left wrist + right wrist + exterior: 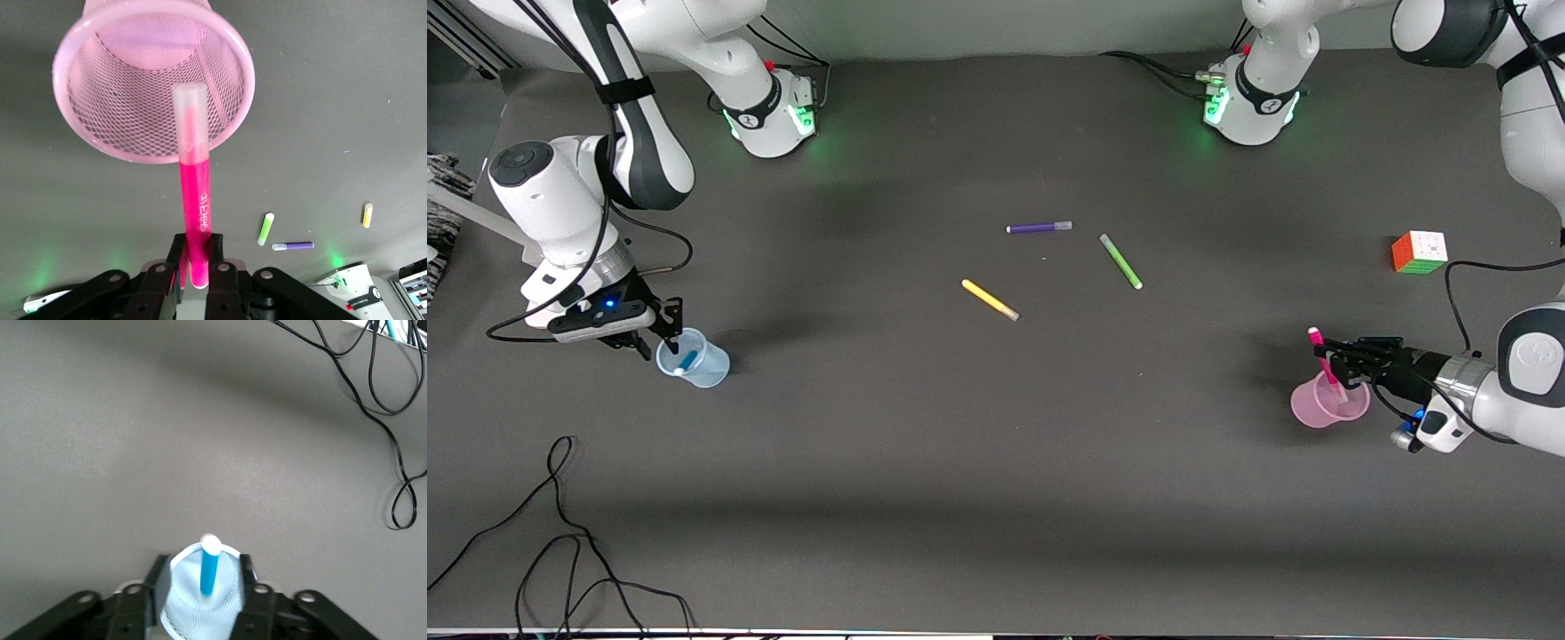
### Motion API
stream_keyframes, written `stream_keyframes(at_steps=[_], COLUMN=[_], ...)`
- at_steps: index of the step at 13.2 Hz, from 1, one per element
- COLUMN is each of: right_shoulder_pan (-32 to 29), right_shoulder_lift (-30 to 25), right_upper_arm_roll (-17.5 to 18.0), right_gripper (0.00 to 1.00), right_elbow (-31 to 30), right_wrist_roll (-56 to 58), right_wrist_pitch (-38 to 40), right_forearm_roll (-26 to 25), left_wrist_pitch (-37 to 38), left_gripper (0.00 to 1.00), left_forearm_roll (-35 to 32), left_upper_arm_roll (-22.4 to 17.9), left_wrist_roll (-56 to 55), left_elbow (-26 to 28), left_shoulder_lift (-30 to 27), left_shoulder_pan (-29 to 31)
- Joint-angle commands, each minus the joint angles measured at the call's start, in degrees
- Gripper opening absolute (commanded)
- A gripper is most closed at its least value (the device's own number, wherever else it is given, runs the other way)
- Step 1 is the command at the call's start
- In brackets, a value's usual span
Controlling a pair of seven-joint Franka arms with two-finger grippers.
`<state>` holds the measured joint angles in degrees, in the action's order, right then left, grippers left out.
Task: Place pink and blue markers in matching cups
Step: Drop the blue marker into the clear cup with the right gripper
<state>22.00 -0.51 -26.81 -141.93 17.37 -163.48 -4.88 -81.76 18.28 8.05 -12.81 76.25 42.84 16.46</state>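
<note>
The marker's end with the cap is inside the cup's rim, so it is now time for my left gripper to open. The pink marker would settle in the pink cup (pixel 1327 404).
The pale blue cup (pixel 695 359) stands toward the right arm's end of the table with the blue marker (pixel 687 360) leaning inside it. My right gripper (pixel 660 336) is open just above it. In the right wrist view its fingers (pixel 160 572) straddle the cup (pixel 193 607), apart from the marker (pixel 209 570). The pink cup (pixel 1327 404) stands toward the left arm's end. My left gripper (pixel 1330 363) is shut on the pink marker (pixel 1325 360), held tilted with its capped end in the cup's mouth. The left wrist view shows the gripper (pixel 195 257), marker (pixel 193 193) and cup (pixel 120 100).
A purple pen (pixel 1039 228), a green pen (pixel 1120 260) and a yellow pen (pixel 990 300) lie at the table's middle. A colour cube (pixel 1419 252) sits farther from the front camera than the pink cup. Loose black cables (pixel 560 524) lie near the front edge, at the right arm's end.
</note>
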Motion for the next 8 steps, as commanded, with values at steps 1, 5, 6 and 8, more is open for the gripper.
stream_keyframes(at_steps=[1,5,6,8], right_shoulder_pan=[0.94,3.48,4.19,4.37], right_shoulder_lift=[-1.42,-1.43,-0.99,0.32], right_upper_arm_roll=[-0.79,-0.18,-0.18,0.0], right_gripper=[1.0,1.0,1.0,1.0], right_elbow=[-0.28,10.49,15.06,24.46], right_wrist_roll=[0.12,-2.42,-2.78,-5.14], right_wrist_pitch=[-0.08,18.22,24.29,36.16], right_forearm_roll=[-0.74,7.49,9.52,9.72], left_wrist_pitch=[0.9,0.99,0.99,0.99], left_gripper=[0.0,0.41,0.46,0.64], left_forearm_roll=[0.53,0.53,0.44,0.44], left_upper_arm_roll=[0.48,0.39,0.39,0.39], left_wrist_roll=[1.46,1.56,1.56,1.47], left_elbow=[-2.07,-2.51,-2.51,-2.51], left_shoulder_lift=[1.01,1.37,1.37,1.37], left_shoulder_pan=[0.77,0.95,0.95,0.86])
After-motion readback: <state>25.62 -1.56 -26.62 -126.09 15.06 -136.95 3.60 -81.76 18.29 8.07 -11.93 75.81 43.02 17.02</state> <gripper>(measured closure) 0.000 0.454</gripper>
